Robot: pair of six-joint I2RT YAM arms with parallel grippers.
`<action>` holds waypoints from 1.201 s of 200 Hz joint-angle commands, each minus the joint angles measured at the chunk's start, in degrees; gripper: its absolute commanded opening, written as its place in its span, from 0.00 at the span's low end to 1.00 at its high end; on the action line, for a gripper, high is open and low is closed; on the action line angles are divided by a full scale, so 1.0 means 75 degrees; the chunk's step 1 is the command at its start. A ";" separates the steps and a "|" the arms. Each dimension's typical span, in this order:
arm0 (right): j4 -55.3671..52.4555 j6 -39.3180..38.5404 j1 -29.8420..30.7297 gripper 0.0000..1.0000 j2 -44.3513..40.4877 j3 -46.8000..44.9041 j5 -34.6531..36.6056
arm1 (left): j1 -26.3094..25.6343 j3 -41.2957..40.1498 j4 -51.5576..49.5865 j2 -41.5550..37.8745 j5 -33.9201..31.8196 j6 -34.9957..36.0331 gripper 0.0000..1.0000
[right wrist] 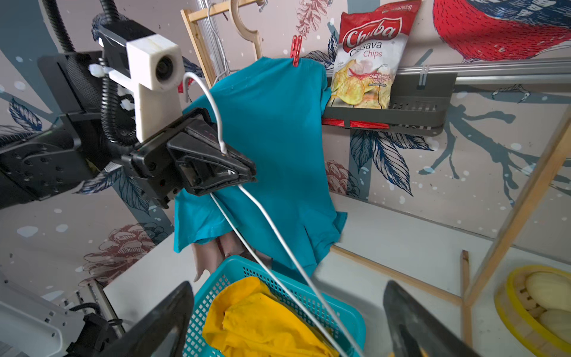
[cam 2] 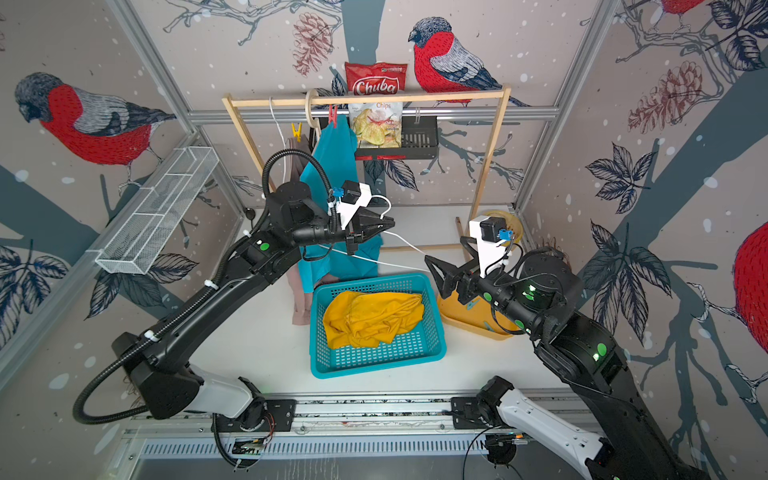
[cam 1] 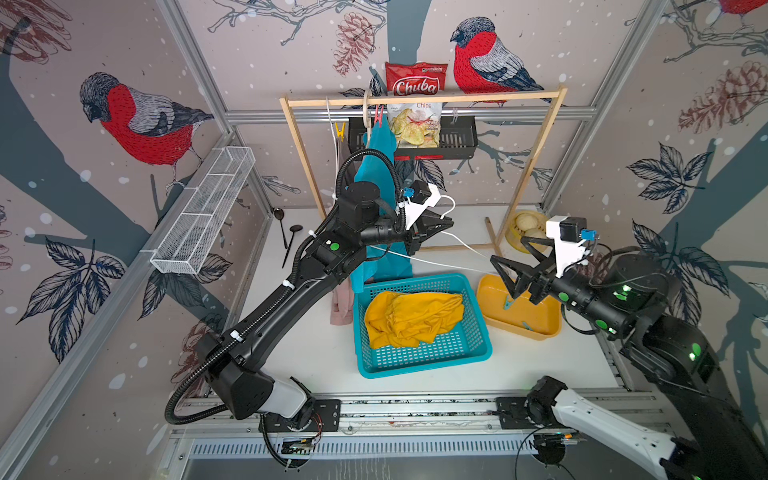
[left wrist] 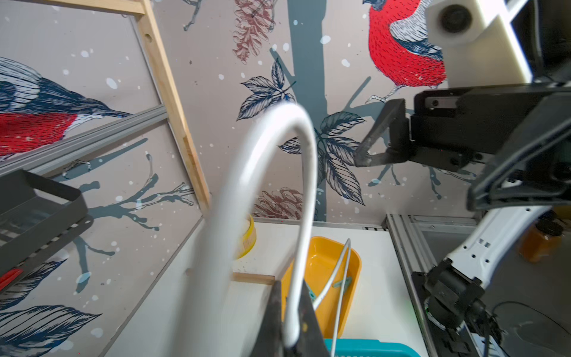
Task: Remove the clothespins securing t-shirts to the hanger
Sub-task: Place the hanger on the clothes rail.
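Note:
The right gripper grabs the white wire hanger [cam 1: 451,246] by its end away from the hook next, which leaves the hook free to hang on the rack.
My left gripper [cam 1: 446,224] [left wrist: 290,296] is shut on a bare white wire hanger [cam 1: 451,246] [right wrist: 268,222] just below its hook. Behind it a teal t-shirt [cam 1: 380,141] [right wrist: 278,129] hangs from the rack, pinned by a red clothespin [cam 1: 378,114] [right wrist: 296,52]. A yellow clothespin [cam 1: 340,132] sits further left, above a pale pink t-shirt [cam 1: 341,307]. The yellow t-shirt [cam 1: 411,318] lies crumpled in the teal basket [cam 1: 415,372]. My right gripper [cam 1: 509,251] [right wrist: 287,309] is open and empty over the yellow tray [cam 1: 540,322], where a light blue clothespin [cam 1: 508,304] lies.
The wooden rack [cam 1: 419,99] stands at the back, with a chips bag [cam 1: 415,108] and a black shelf [cam 1: 457,141] behind it. A bamboo steamer [cam 1: 525,226] sits at the back right, spoons [cam 1: 286,239] at the back left, and a white wire basket [cam 1: 203,212] on the left wall.

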 commanded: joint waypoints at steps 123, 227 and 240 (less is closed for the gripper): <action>-0.0752 -0.1054 -0.0218 0.45 0.0366 -0.0765 -0.1390 | 0.0272 -0.0400 0.0016 -0.0694 0.1329 -0.0304 0.00; -0.1039 -0.0930 -0.0277 0.00 -0.0032 -0.0726 -0.1458 | 0.0273 -0.0586 0.0869 -0.0542 0.1421 -0.1049 0.21; -0.1177 -0.0805 -0.0277 0.00 -0.0220 -0.0695 -0.1429 | 0.0273 -0.0643 0.0988 -0.0523 0.1314 -0.1093 0.42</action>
